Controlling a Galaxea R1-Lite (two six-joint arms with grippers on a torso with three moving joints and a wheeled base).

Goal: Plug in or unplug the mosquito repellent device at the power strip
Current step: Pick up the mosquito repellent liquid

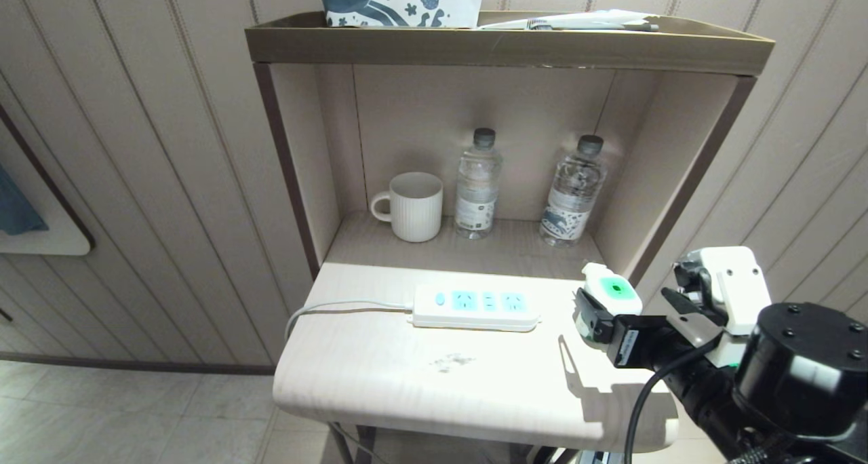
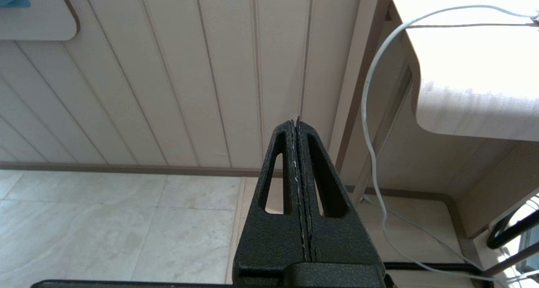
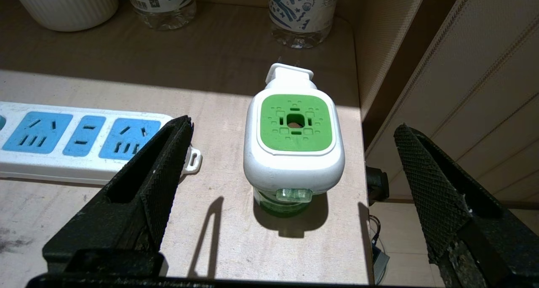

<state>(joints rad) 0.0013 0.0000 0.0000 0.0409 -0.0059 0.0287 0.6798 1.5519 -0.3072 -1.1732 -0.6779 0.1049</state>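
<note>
The fingers of my right gripper are short of the white device's middle (image 1: 615, 289) (image 3: 294, 131) and would miss it if they closed now. They need to move about 3 cm forward toward its middle and about 2 cm down before closing on it.
The mosquito repellent device (image 1: 608, 290) (image 3: 294, 145) stands upright on the pale table (image 1: 434, 382) near its right edge, green top up and plug prongs pointing toward the shelf's back. It is unplugged. The white power strip (image 1: 475, 308) (image 3: 63, 140) lies just to its left, and all three light-blue socket faces are empty. My right gripper (image 1: 634, 311) (image 3: 293, 126) is open wide, its fingertips still short of the device, and neither finger touches it. My left gripper (image 2: 296, 121) hangs shut and empty low beside the table, above the tiled floor.
At the back of the shelf recess stand a white ribbed mug (image 1: 415, 206) and two clear water bottles (image 1: 478, 186) (image 1: 573, 192). The strip's pale cord (image 1: 339, 308) runs off the table's left edge. The recess's right wall (image 1: 651, 199) stands close behind the device.
</note>
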